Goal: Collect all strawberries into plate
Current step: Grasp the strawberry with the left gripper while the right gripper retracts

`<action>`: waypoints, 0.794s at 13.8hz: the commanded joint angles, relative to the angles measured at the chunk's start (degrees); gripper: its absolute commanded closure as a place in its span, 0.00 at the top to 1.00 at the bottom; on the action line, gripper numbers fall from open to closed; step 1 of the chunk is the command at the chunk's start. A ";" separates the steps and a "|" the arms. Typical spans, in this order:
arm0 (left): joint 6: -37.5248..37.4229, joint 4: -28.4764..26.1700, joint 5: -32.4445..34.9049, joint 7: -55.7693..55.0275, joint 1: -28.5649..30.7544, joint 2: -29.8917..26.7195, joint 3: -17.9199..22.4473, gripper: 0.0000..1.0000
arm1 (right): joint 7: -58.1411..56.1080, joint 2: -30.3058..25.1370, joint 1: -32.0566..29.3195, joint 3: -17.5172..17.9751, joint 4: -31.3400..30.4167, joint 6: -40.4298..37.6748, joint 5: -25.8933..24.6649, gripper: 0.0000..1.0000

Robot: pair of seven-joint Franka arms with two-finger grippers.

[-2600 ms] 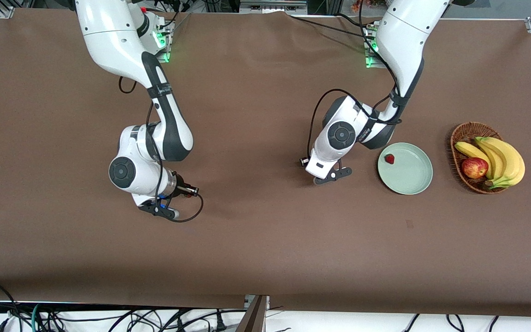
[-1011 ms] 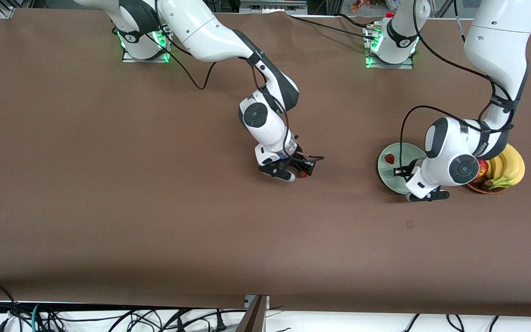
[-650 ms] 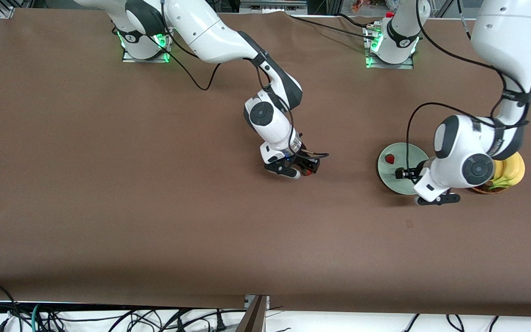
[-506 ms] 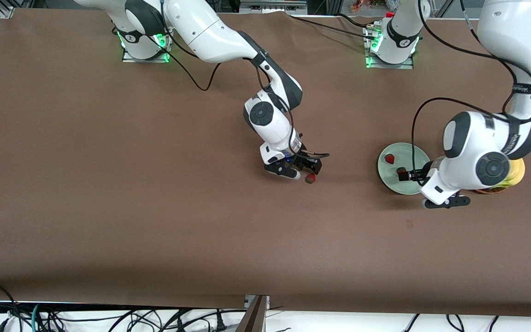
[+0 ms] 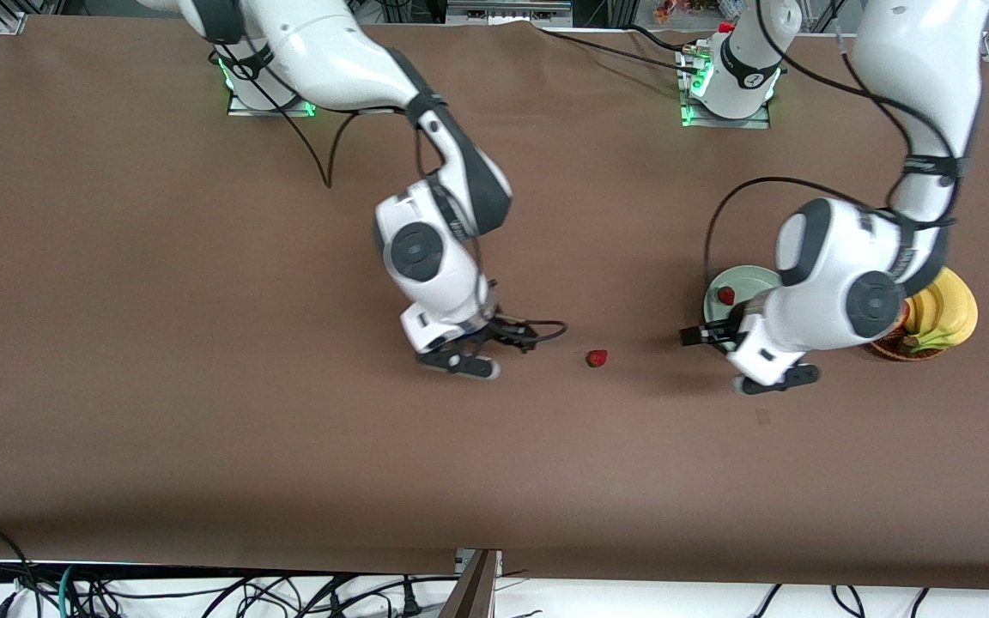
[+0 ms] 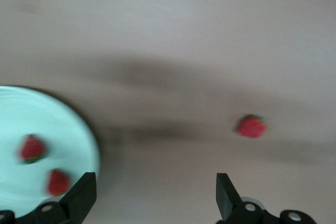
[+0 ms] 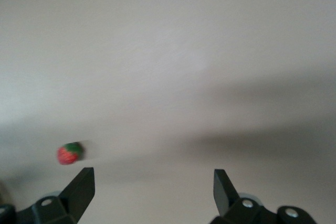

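Observation:
My left gripper should grab the strawberry by its plump red body [image 5: 596,359] [image 6: 251,128] next, to collect it into the pale green plate.
One strawberry [image 5: 597,358] lies on the brown table between the two grippers; it also shows in the left wrist view [image 6: 251,126] and the right wrist view [image 7: 68,153]. The pale green plate [image 5: 745,275] is partly hidden under the left arm, with one strawberry [image 5: 725,295] showing on it. The left wrist view shows the plate [image 6: 79,140] holding two strawberries [image 6: 32,149] [image 6: 58,182]. My left gripper [image 5: 761,374] [image 6: 155,195] is open and empty over the table beside the plate. My right gripper [image 5: 464,360] [image 7: 152,190] is open and empty, raised well over the table.
A wicker basket [image 5: 889,348] with bananas [image 5: 954,309] stands beside the plate toward the left arm's end, mostly hidden by the left arm. A cable [image 5: 546,330] loops from the right wrist.
The right gripper opened, left a strawberry on the table and drew back toward its own end. The left gripper left a second strawberry in the plate and moved toward the loose one.

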 commanded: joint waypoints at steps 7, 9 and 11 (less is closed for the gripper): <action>15.29 2.56 8.25 -14.21 -10.92 11.78 1.22 0.92 | -36.94 -9.93 -11.31 -17.37 -1.05 -31.94 -0.69 1.00; 15.29 5.44 8.52 -14.57 -11.02 13.36 1.31 0.83 | -43.73 -11.25 -11.92 -21.26 -1.05 -34.32 -1.56 1.00; 15.20 6.60 9.48 -14.92 -11.19 14.25 1.31 0.73 | -44.37 -15.71 -14.81 -19.44 -1.75 -35.12 -7.34 1.00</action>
